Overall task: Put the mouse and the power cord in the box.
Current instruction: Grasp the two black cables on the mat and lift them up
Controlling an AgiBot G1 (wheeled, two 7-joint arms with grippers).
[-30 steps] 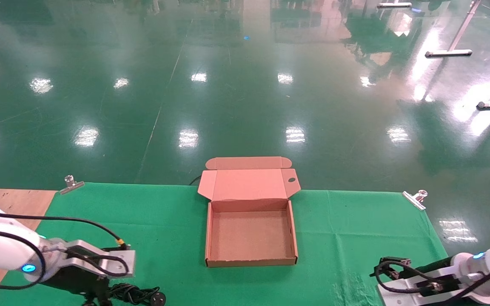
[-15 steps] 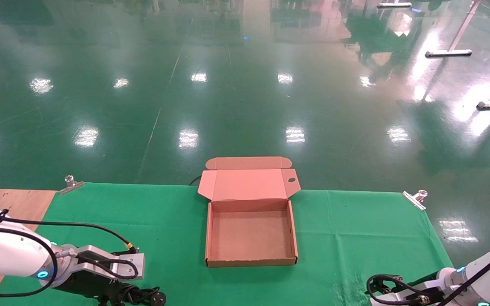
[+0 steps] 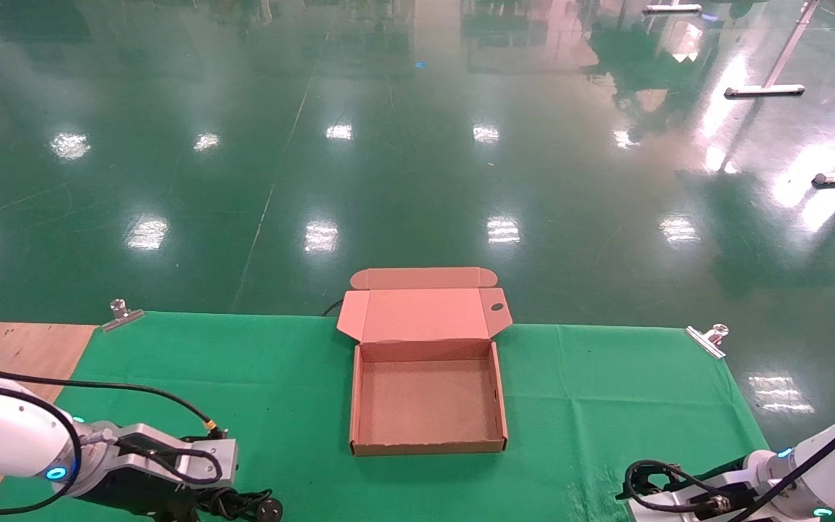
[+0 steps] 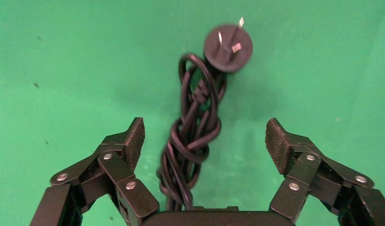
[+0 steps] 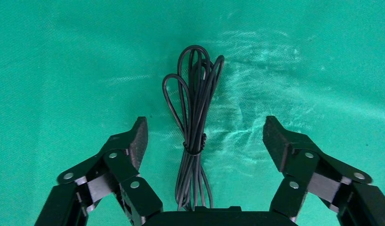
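Observation:
I should next use my right gripper to pinch the thin cable by the gathered parts beside its tie (image 5: 194,136), because loose loops spread out at the cable's end.
The box (image 3: 356,406) lies in the middle of the green cloth, its flap lid (image 3: 417,313) folded back, nothing inside. The power cord (image 4: 193,136), a twisted thick black bundle with a round plug (image 4: 228,41), lies on the cloth between the fingers of my open left gripper (image 4: 205,134). In the head view the plug (image 3: 269,510) pokes out beside the left wrist (image 3: 171,464) at the near left. My right gripper (image 5: 203,134) is open astride a thin tied black cable bundle (image 5: 195,113). The mouse body itself is hidden. The right wrist (image 3: 686,496) sits at the near right edge.
Metal clips (image 3: 122,314) (image 3: 707,338) pin the cloth's far corners. Bare wood (image 3: 19,341) shows at the far left. Beyond the table's far edge is the shiny green floor. Wrinkled cloth (image 5: 256,94) surrounds the thin cable.
Both wrists have sunk lower toward the near edge. The right one has slid further out of the head view. The box and cord have not moved.

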